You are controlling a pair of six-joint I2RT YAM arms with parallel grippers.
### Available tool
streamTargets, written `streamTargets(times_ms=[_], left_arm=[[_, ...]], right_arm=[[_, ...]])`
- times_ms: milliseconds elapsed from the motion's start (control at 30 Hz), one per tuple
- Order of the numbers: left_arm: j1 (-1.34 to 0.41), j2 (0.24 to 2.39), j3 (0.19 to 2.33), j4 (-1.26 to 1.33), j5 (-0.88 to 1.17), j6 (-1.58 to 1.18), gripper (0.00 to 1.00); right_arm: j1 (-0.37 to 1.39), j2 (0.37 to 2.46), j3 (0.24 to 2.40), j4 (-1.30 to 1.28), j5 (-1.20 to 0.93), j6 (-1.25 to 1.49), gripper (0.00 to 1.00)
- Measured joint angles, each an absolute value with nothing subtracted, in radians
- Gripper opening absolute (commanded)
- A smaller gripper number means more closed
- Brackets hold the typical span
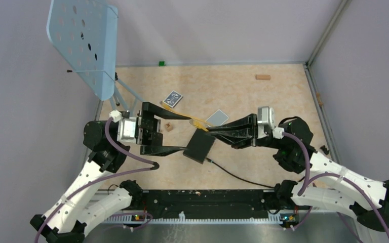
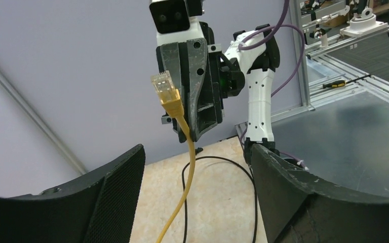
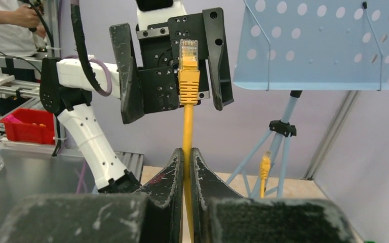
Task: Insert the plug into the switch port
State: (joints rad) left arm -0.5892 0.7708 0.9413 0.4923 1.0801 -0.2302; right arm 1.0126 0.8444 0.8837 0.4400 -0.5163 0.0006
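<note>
I will reach the plug with my left gripper and hold it by its sides, so the plug's cable end stays free for my right gripper to re-grip and insert.
The yellow plug (image 3: 189, 66) sticks out beyond my right gripper (image 3: 186, 152), which is shut on its yellow cable just behind it. In the top view the right gripper (image 1: 207, 129) hovers over the far corner of the flat black box (image 1: 200, 145) at the table's middle. The switch port itself is hidden; a thin black cable (image 1: 233, 174) leaves the box's near edge. My left gripper (image 1: 188, 134) faces the right one with its jaws wide open. From the left wrist the plug (image 2: 164, 88) stands ahead of my left gripper (image 2: 197, 167), and its cable hangs down between the fingers (image 2: 106, 202) without touching them.
A dark patterned playing card (image 1: 172, 97) and a pale grey-blue card (image 1: 217, 118) lie beyond the box. A blue perforated stand (image 1: 83, 45) on a tripod fills the far left, with the cable's other plug (image 3: 265, 164) by its legs. A wooden block (image 1: 263, 77) sits far right.
</note>
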Motion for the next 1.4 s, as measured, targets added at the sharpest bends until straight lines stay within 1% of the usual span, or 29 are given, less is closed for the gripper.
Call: streamTargets(times_ms=[33, 67, 133, 367, 500, 600, 700, 767, 867, 933, 1100, 1133, 1167, 1267, 1300, 1367, 1400], left_arm=[[-0.598, 0.773, 0.944, 0.487, 1.073, -0.223, 0.87], [-0.605, 0.775, 0.946, 0.481, 1.062, -0.215, 0.91], [-0.617, 0.774, 0.947, 0.464, 1.02, -0.21, 0.94], [-0.622, 0.738, 0.916, 0.454, 0.748, -0.273, 0.94], [-0.622, 0.729, 0.892, 0.487, 0.561, -0.369, 0.95], [-0.622, 0.737, 0.883, 0.516, 0.495, -0.414, 0.96], [-0.623, 0.753, 0.883, 0.537, 0.448, -0.445, 0.95], [-0.624, 0.766, 0.883, 0.547, 0.425, -0.461, 0.89], [-0.624, 0.785, 0.883, 0.559, 0.41, -0.489, 0.72], [-0.625, 0.801, 0.883, 0.562, 0.406, -0.503, 0.64], [-0.632, 0.829, 0.883, 0.564, 0.423, -0.526, 0.63], [-0.633, 0.831, 0.883, 0.566, 0.427, -0.53, 0.61], [-0.634, 0.833, 0.883, 0.569, 0.43, -0.532, 0.58], [-0.639, 0.836, 0.883, 0.578, 0.439, -0.542, 0.41], [-0.64, 0.838, 0.883, 0.578, 0.443, -0.548, 0.3], [-0.64, 0.842, 0.883, 0.585, 0.456, -0.553, 0.14], [-0.642, 0.843, 0.883, 0.588, 0.463, -0.556, 0.03]], right_arm=[[1.013, 0.845, 0.88, 0.448, -0.516, 0.007, 0.0], [1.013, 0.845, 0.875, 0.458, -0.511, 0.014, 0.0], [1.014, 0.844, 0.872, 0.461, -0.482, 0.006, 0.0], [1.061, 0.828, 0.875, 0.415, -0.223, -0.221, 0.0], [1.159, 0.869, 0.891, 0.424, -0.015, -0.414, 0.0], [1.25, 0.918, 0.899, 0.453, 0.128, -0.551, 0.0], [1.305, 0.954, 0.899, 0.477, 0.218, -0.646, 0.0], [1.322, 0.965, 0.899, 0.49, 0.254, -0.685, 0.0], [1.334, 0.971, 0.9, 0.51, 0.295, -0.725, 0.0], [1.341, 0.972, 0.9, 0.518, 0.317, -0.748, 0.0], [1.348, 0.977, 0.9, 0.528, 0.339, -0.767, 0.0], [1.349, 0.979, 0.9, 0.527, 0.34, -0.769, 0.0], [1.351, 0.982, 0.9, 0.528, 0.341, -0.772, 0.0], [1.355, 0.991, 0.9, 0.527, 0.344, -0.782, 0.0], [1.355, 0.993, 0.9, 0.524, 0.344, -0.785, 0.0], [1.355, 0.997, 0.9, 0.522, 0.347, -0.788, 0.0], [1.355, 0.998, 0.9, 0.52, 0.35, -0.79, 0.0]])
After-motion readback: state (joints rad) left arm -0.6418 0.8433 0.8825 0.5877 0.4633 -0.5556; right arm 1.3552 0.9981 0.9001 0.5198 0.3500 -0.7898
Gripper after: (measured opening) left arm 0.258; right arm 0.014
